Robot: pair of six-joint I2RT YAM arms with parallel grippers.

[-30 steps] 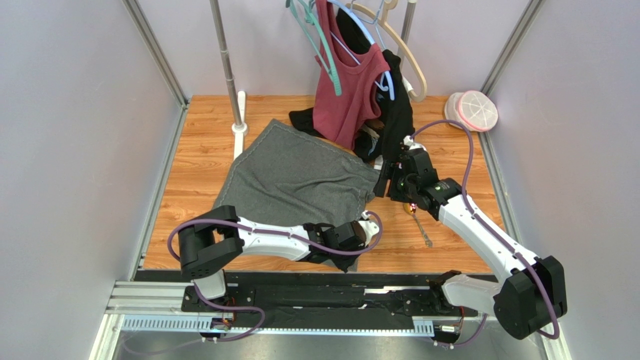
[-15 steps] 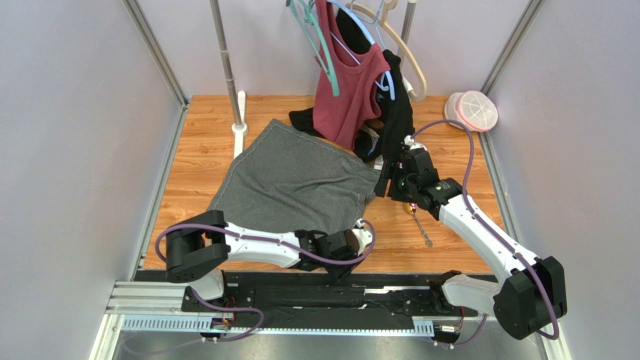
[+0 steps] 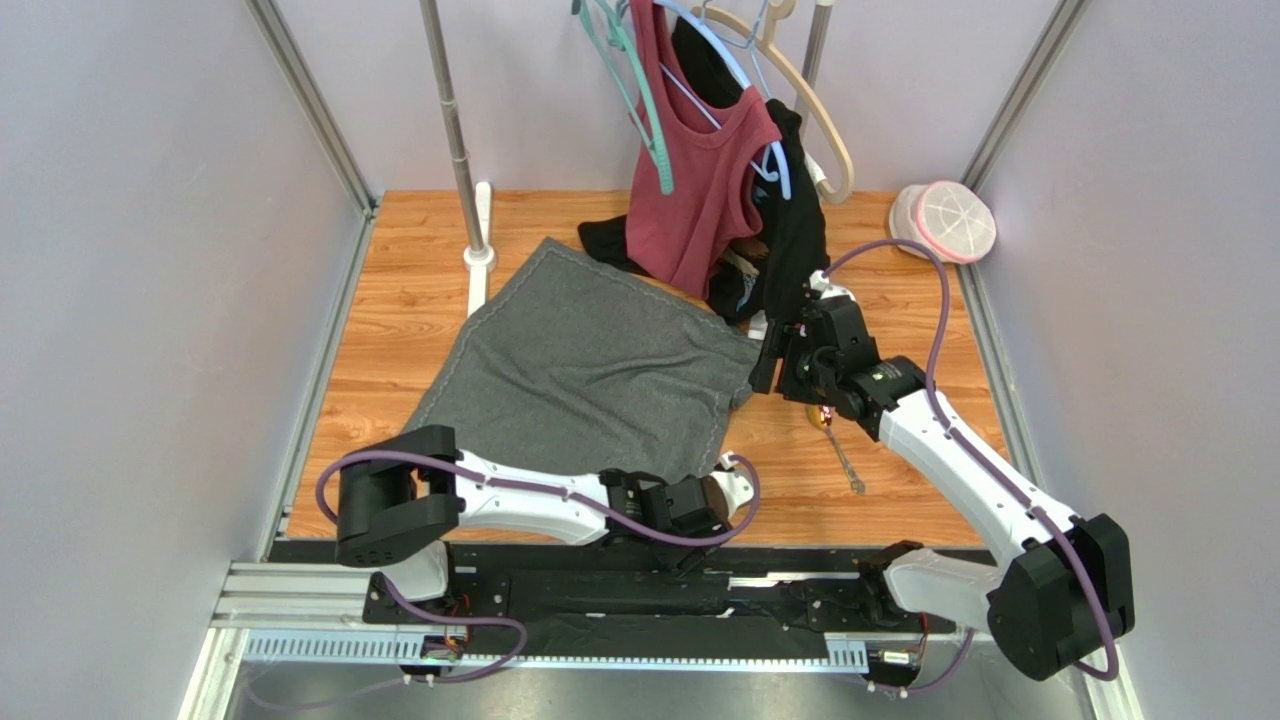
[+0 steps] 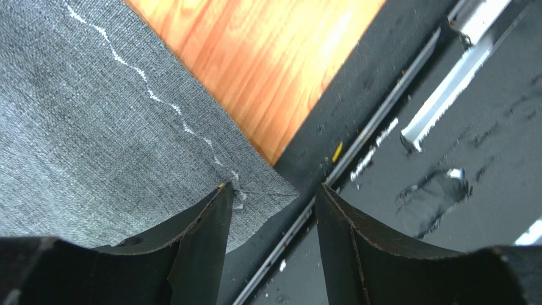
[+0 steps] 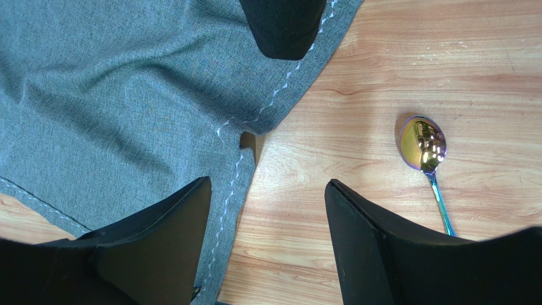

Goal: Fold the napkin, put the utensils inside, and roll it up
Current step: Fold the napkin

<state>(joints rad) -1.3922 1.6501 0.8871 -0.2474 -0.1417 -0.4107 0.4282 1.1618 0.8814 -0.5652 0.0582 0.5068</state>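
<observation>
My left gripper should next pinch the napkin's near corner [image 4: 275, 198], which hangs over the black bar, to fold the napkin across to the napkin's far corner.
The dark grey napkin [image 3: 586, 360] lies spread on the wood table, with some wrinkles. My left gripper [image 3: 694, 507] is low at the table's near edge. In the left wrist view it [image 4: 270, 198] is open, and the napkin's near corner [image 4: 95, 127] lies by the left finger, overhanging the black rail. My right gripper [image 3: 777, 371] is open over the napkin's right edge [image 5: 127, 95]; in its wrist view [image 5: 266, 185] it holds nothing. The gold-bowled spoon [image 5: 423, 145] lies on bare wood to its right, also seen from above [image 3: 836, 444].
A maroon top [image 3: 699, 173] and a black garment [image 3: 793, 225] hang from hangers at the back, reaching the table by the napkin's far edge. A metal pole [image 3: 455, 128] stands back left. A pink-white round container [image 3: 947, 221] sits back right. A black rail [image 4: 407, 165] borders the near edge.
My left arm has drawn back toward the near edge and its gripper now sits at the napkin's near corner. The napkin's left corner shifted slightly nearer. The right arm has not moved.
</observation>
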